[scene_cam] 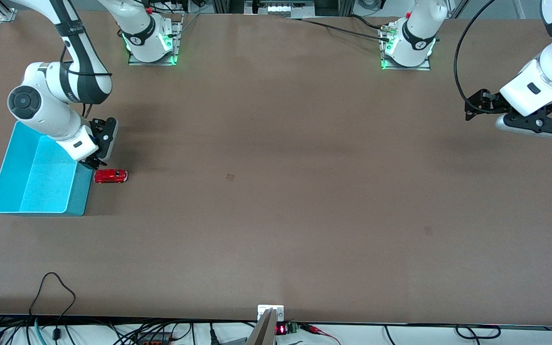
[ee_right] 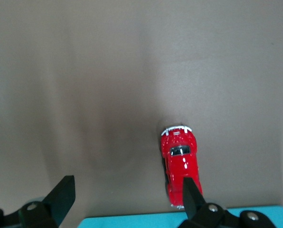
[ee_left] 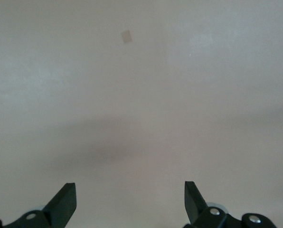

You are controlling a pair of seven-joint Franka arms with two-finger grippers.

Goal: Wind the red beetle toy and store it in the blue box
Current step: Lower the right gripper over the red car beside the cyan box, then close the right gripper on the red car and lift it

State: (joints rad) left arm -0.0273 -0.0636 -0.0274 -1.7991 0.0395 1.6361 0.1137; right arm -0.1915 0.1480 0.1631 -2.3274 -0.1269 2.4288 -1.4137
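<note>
The red beetle toy (scene_cam: pixel 110 176) needs to go in the blue box (scene_cam: pixel 3 178). I should next pick the toy up by the long sides of its body with my right gripper.
The red beetle toy (scene_cam: pixel 110 176) is a tiny glossy red car standing on the table right beside the blue box (scene_cam: pixel 3 178), at the box's wall toward the left arm's end. In the right wrist view the car (ee_right: pixel 180 161) lies partly under one fingertip (ee_right: pixel 191 194), with the box's cyan rim (ee_right: pixel 132 222) at the picture's edge. My right gripper (scene_cam: pixel 95 163) hovers open and empty over the box's wall and the car. My left gripper (scene_cam: pixel 472 106) is open and empty, held up over bare table at the left arm's end, and its wrist view (ee_left: pixel 130 197) shows only tabletop.
The blue box stands near the table's edge at the right arm's end. Both arm bases (scene_cam: pixel 151 43) (scene_cam: pixel 408 45) stand along the table's edge farthest from the front camera. A small pale mark (scene_cam: pixel 230 177) lies mid-table. Cables run along the near edge.
</note>
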